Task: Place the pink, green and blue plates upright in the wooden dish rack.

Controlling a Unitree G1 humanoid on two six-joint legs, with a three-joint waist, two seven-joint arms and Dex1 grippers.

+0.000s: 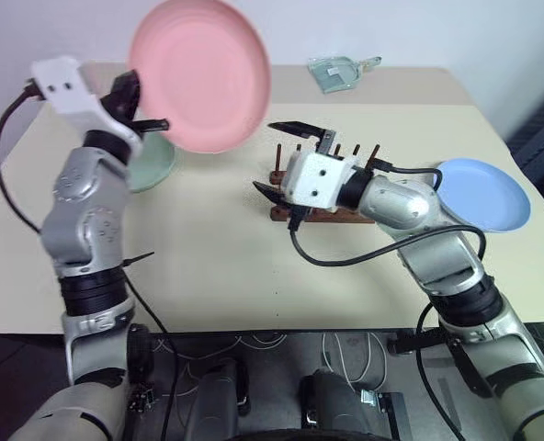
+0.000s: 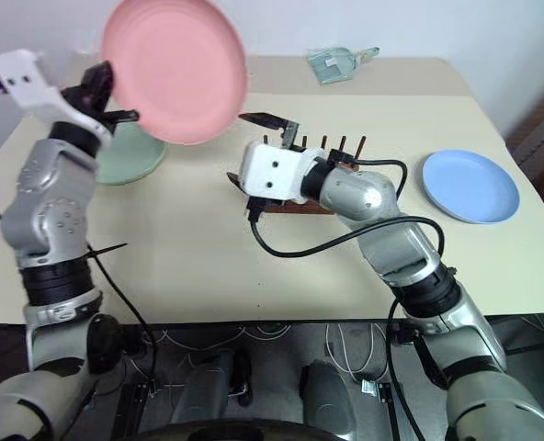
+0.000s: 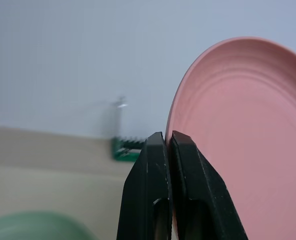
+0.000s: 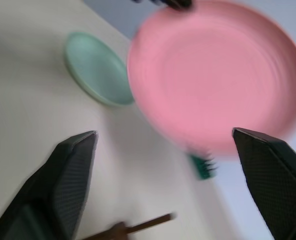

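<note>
Next, my right gripper reaches the pink plate and grabs the plate by its free rim to stand it upright in the wooden dish rack.
My left gripper is shut on the rim of the pink plate, which it holds raised and near upright above the table's left side. In the left wrist view the fingers pinch the pink plate's edge. The green plate lies flat beneath it, partly hidden by my left arm. My right gripper is open in front of the wooden dish rack, covering most of it and facing the pink plate. The blue plate lies flat at the right.
A small pale green dustpan sits near the table's far edge. A black cable loops from my right wrist over the table's front. The blue plate is close to the table's right edge.
</note>
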